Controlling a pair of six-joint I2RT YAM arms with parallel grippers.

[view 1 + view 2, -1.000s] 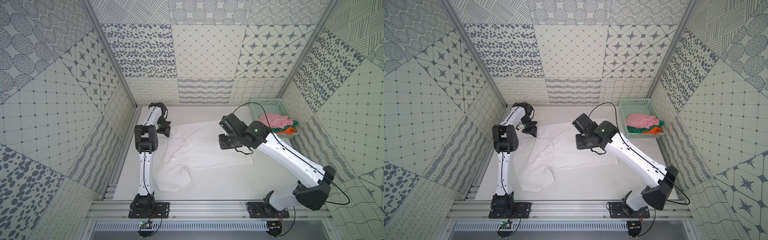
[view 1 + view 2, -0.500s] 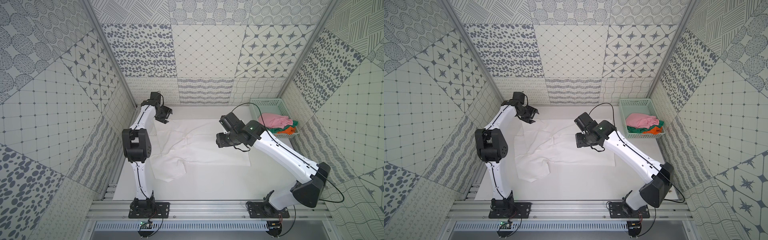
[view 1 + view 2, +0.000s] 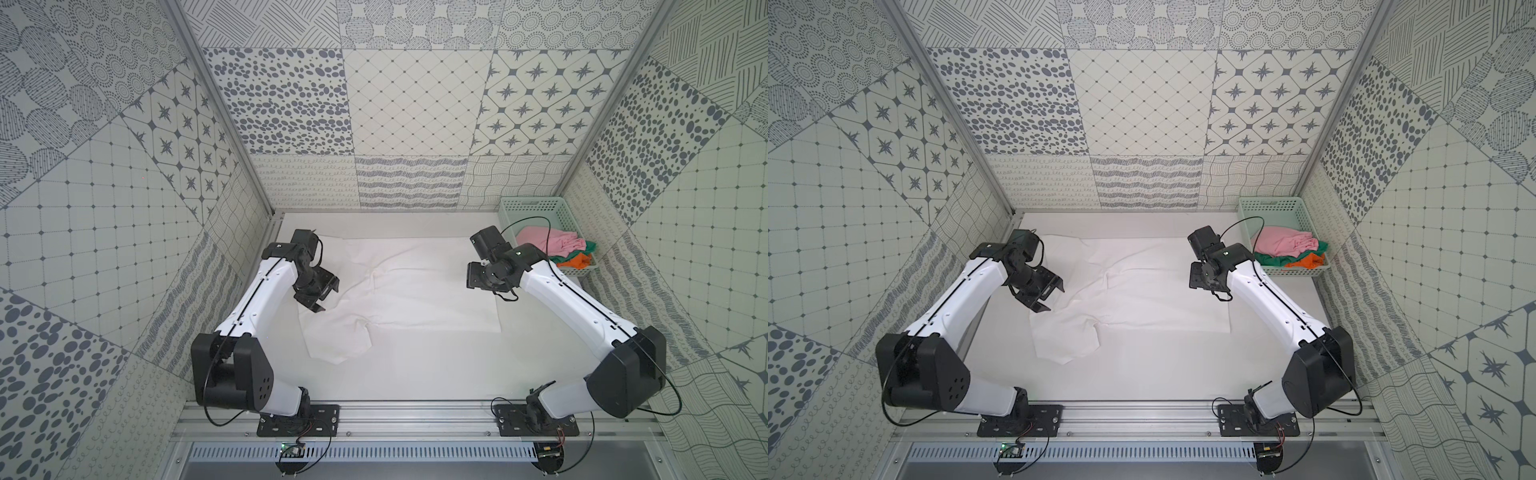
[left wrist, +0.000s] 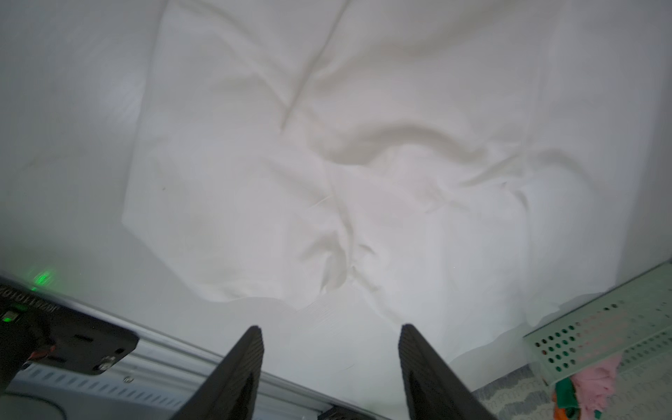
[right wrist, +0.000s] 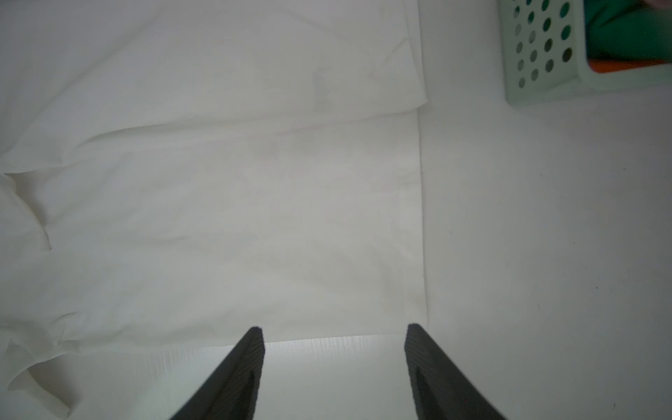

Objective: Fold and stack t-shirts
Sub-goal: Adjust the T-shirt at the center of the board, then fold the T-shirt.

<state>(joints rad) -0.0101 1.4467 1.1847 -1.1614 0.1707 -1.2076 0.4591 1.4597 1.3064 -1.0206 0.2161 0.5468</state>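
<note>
My left gripper will next take hold of the white t-shirt (image 3: pixel 415 291) at the front shoulder, by the front-pointing sleeve, and then I fold the t-shirt's front side over.
A white t-shirt (image 3: pixel 415 291) (image 3: pixel 1154 291) lies spread on the table, wrinkled at the middle, one sleeve (image 3: pixel 336 340) pointing to the front left. My left gripper (image 3: pixel 320 295) (image 4: pixel 329 334) hangs open above the shirt's left edge with nothing between its fingers. Over the shirt's right end my right gripper (image 3: pixel 473 276) (image 5: pixel 332 334) is open and empty too. Pink (image 3: pixel 540 243), green (image 3: pixel 575 254) and orange (image 3: pixel 575 262) t-shirts lie bunched in the basket. The white t-shirt (image 4: pixel 363 163) (image 5: pixel 218 200) takes up part of both wrist views, with bare table and the basket beside it.
The mint-green perforated basket (image 3: pixel 528 205) (image 3: pixel 1266 203) stands in the back right corner, close to the right arm. Patterned walls enclose the table on three sides. An aluminium rail (image 3: pixel 415 411) with both arm bases runs along the front edge.
Both grippers are open, and the left one has let go of the white t-shirt. The left one pulled toward the back left, then came forward; the right one moved right. The shirt now lies a little farther back.
</note>
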